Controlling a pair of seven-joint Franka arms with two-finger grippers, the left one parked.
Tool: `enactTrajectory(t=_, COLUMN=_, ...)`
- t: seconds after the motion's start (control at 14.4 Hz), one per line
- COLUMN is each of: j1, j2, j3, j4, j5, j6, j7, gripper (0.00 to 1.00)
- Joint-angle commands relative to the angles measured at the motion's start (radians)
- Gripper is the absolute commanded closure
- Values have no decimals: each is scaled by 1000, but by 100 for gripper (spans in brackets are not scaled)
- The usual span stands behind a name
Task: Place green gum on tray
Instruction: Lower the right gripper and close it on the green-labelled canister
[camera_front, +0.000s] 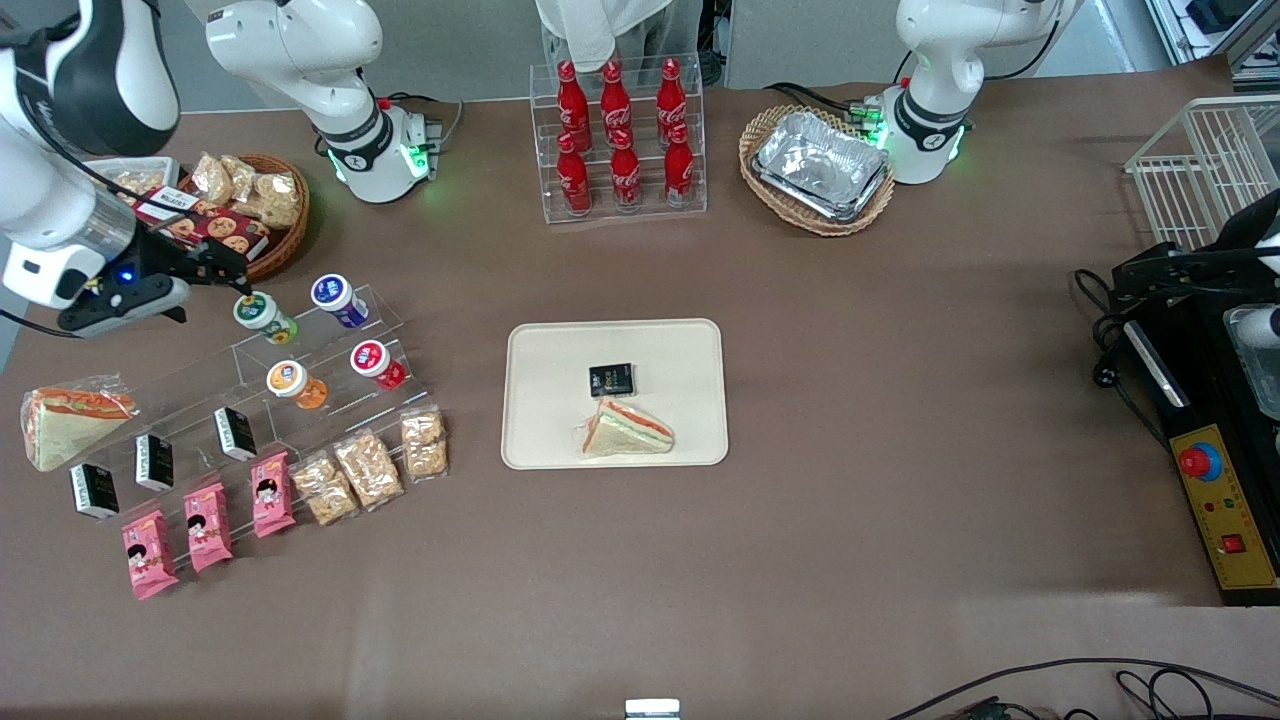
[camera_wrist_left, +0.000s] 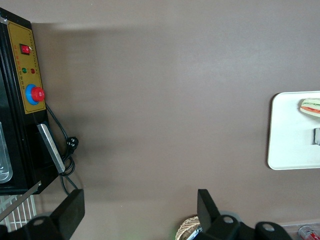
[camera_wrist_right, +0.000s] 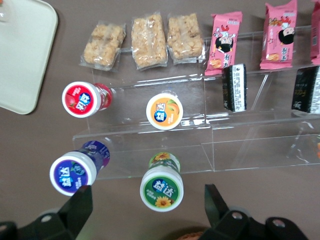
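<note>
Next, my right gripper grabs the green gum by its white-rimmed green lid (camera_front: 253, 308) (camera_wrist_right: 161, 191) to put the gum on the tray.
The green gum (camera_front: 263, 315) is a small bottle with a white-rimmed green lid, lying on the top step of a clear acrylic stand (camera_front: 300, 370). It also shows in the right wrist view (camera_wrist_right: 161, 187), lid facing the camera. My right gripper (camera_front: 232, 272) hovers high above it, open, with its two black fingers (camera_wrist_right: 80, 205) spread either side of the lid and not touching it. The cream tray (camera_front: 614, 340) lies mid-table, toward the parked arm from the stand, and holds a sandwich and a black packet. Its corner shows in the right wrist view (camera_wrist_right: 22, 60).
A blue-lidded bottle (camera_front: 337, 298) lies beside the green gum; orange-lidded (camera_front: 292, 382) and red-lidded (camera_front: 375, 362) bottles lie one step lower. Black packets, pink snack bags and cracker packs sit nearer the front camera. A wicker snack basket (camera_front: 285, 215) stands close to the gripper.
</note>
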Motion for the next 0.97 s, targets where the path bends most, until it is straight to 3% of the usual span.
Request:
enactTrajectory(t=0.0, j1=2, j2=-45, j3=-6, j4=-118, j5=-22, j6=99, j7=-9, gripper=0)
enactTrajectory(t=0.42, j1=-2, j2=-110, j3=-30, j4=-284, j5=-36, j6=222, j7=-9, gripper=0)
enactTrajectory(t=0.9, j1=0, j2=-110, j3=-64, j4=-343, j5=-62, j6=304, j7=-11, gripper=0)
